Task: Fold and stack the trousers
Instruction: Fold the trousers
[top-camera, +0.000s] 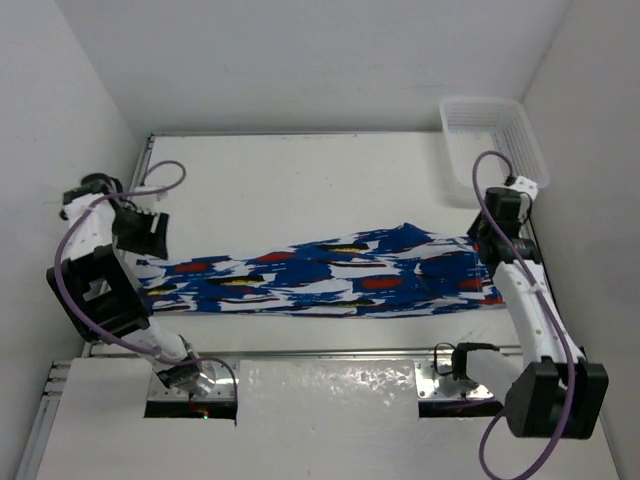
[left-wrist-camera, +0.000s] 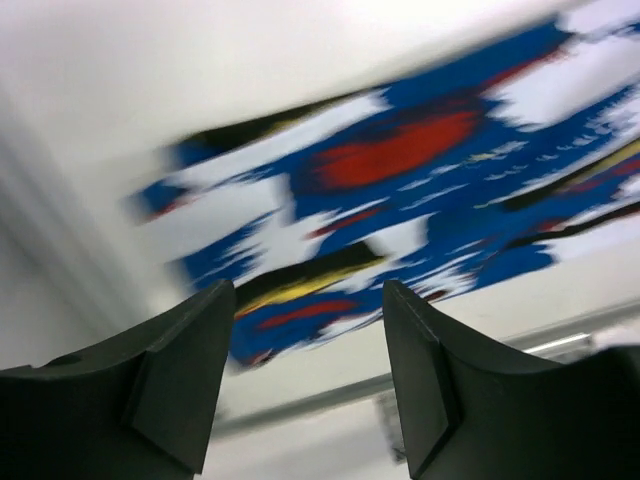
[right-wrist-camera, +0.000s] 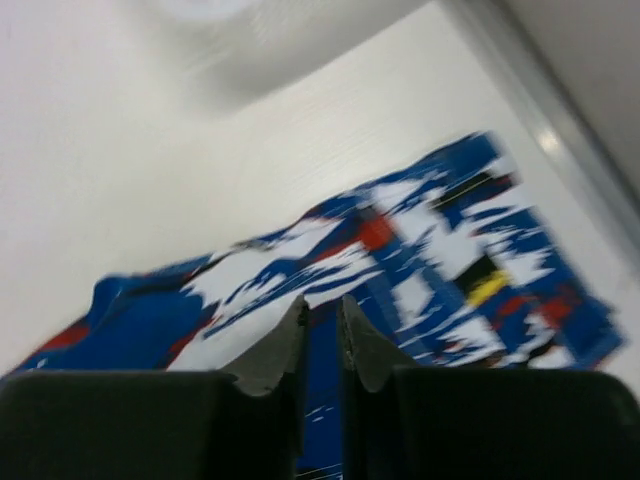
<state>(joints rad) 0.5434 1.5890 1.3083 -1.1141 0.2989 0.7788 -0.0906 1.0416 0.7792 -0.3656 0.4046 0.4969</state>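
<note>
Next, my left gripper grabs the trousers (top-camera: 330, 272) by the near corner of the end (top-camera: 154, 308) under it. Folding that end over the rest then follows.
The trousers (top-camera: 330, 272) lie stretched out flat across the table, royal blue with white, red, black and yellow patches. My left gripper (top-camera: 150, 240) hangs over their left end, open and empty. In the left wrist view its jaws (left-wrist-camera: 305, 290) stand wide apart above the blurred cloth (left-wrist-camera: 400, 150). My right gripper (top-camera: 487, 240) is at the trousers' right end. In the right wrist view its jaws (right-wrist-camera: 320, 300) are nearly together with a thin gap, above the cloth (right-wrist-camera: 420, 240), with nothing seen held.
A white plastic basket (top-camera: 492, 130) stands at the back right corner. White walls close in the table on the left, back and right. A metal rail (top-camera: 300, 352) runs along the near edge.
</note>
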